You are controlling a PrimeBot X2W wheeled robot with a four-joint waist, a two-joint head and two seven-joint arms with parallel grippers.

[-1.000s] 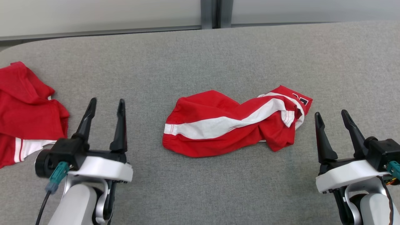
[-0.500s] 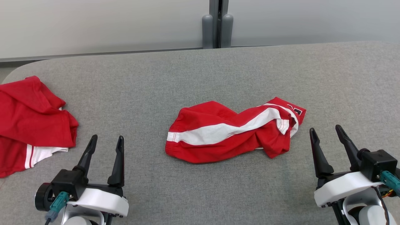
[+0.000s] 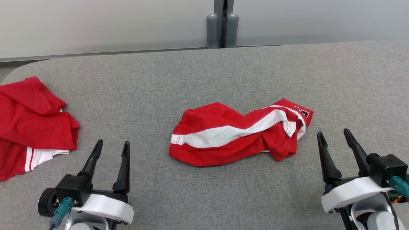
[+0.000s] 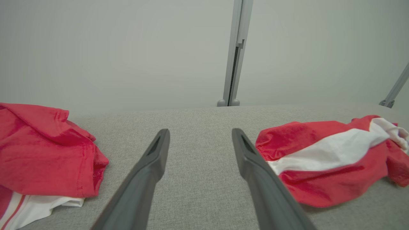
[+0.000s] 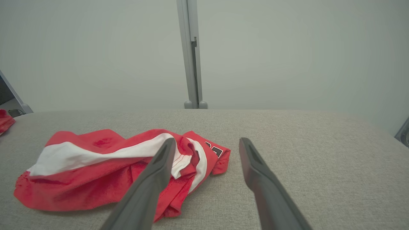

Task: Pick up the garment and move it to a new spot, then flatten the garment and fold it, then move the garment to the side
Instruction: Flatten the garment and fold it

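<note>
The robot's right gripper needs to grip the garment next by the white stripe's hem end (image 3: 290, 128), because that flap sticks up while the bunched red cloth (image 3: 234, 150) lies slack.
A crumpled red garment (image 3: 236, 134) with a broad white stripe lies bunched at the middle of the grey table (image 3: 204, 70). It also appears at the right of the left wrist view as the garment (image 4: 329, 159) and at the left of the right wrist view as the garment (image 5: 108, 169). My left gripper (image 3: 112, 144) hovers open near the front left, well apart from it. My right gripper (image 3: 333, 133) stands open at the front right, just right of the garment's bunched end, not touching. Nothing is between either pair of fingers.
Another red garment (image 3: 32, 124) with white trim lies heaped at the table's left edge, close to my left gripper, seen too as the heap (image 4: 44, 153). A grey post (image 3: 222, 24) stands behind the table against a pale wall.
The head camera tilted up over the second, so everything sits lower in the picture. In the last half second my left gripper shifted slightly right; the garment stayed put.
</note>
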